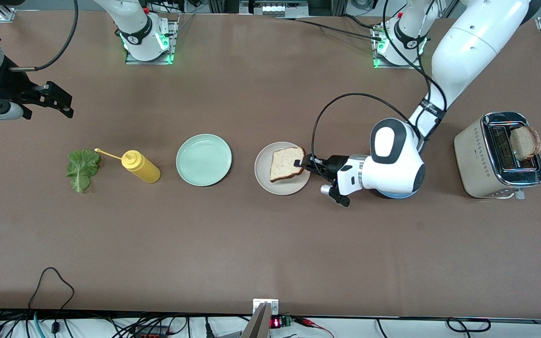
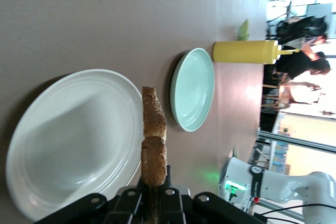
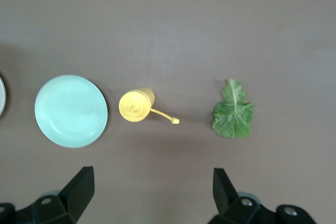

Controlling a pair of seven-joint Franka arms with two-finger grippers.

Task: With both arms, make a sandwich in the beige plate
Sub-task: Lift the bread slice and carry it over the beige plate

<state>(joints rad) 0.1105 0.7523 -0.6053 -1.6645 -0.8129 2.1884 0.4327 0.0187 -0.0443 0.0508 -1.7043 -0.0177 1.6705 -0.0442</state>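
Observation:
My left gripper should keep holding the bread slice [image 2: 154,129] and lower it about 8 cm onto the beige plate before letting go, because it is still above the plate.
The beige plate [image 1: 270,180] sits mid-table. My left gripper [image 1: 300,164] is shut on one edge of a bread slice [image 1: 284,164] and holds it flat and low over the plate. In the left wrist view the slice [image 2: 154,129] shows edge-on between the gripper's [image 2: 156,182] fingers, beside the plate [image 2: 63,140]. A second bread slice [image 1: 524,142] stands in the toaster [image 1: 482,159]. The lettuce leaf [image 1: 81,169] lies toward the right arm's end of the table. My right gripper [image 1: 59,101] is open and empty, high over the table above the leaf [image 3: 233,114]; it shows in its own wrist view [image 3: 152,190].
A mint-green plate [image 1: 204,159] and an upright yellow mustard bottle [image 1: 141,166] are between the beige plate and the lettuce. Both show in the right wrist view, plate [image 3: 71,110] and bottle [image 3: 135,104]. The toaster stands at the left arm's end.

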